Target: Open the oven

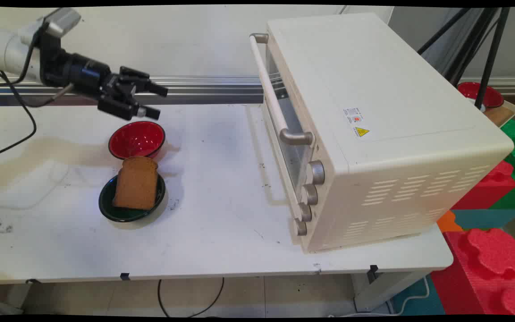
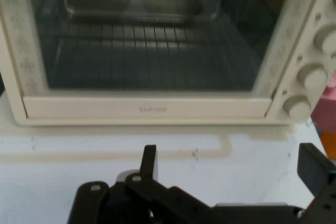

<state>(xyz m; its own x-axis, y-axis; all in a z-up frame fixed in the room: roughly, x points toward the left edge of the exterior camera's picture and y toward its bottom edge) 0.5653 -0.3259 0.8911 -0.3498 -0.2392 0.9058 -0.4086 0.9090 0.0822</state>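
Observation:
Next, my gripper should hook its closed fingers behind the long cream bar of the toaster oven's handle to open the glass door (image 2: 152,59).
My black gripper (image 1: 160,101) hangs open in the air at the upper left of the main view, pointing right toward the oven, with nothing between its fingers. Just below it on the table sits a red bowl (image 1: 136,139). In front of that bowl a brown slice of bread (image 1: 136,182) leans in a dark green bowl (image 1: 128,202). A cream toaster oven (image 1: 373,129) stands on the right with its glass door (image 2: 147,43) shut and a long handle (image 1: 272,91). In the hand view the oven front fills the top, and my gripper (image 2: 231,167) shows wide-spread fingers.
Three or more knobs (image 1: 310,194) run down the oven's near corner. White table (image 1: 221,210) lies bare between the bowls and the oven. Off the table's right end stand red and green foam blocks (image 1: 494,255), another red bowl (image 1: 480,95) and black tripod legs (image 1: 490,58).

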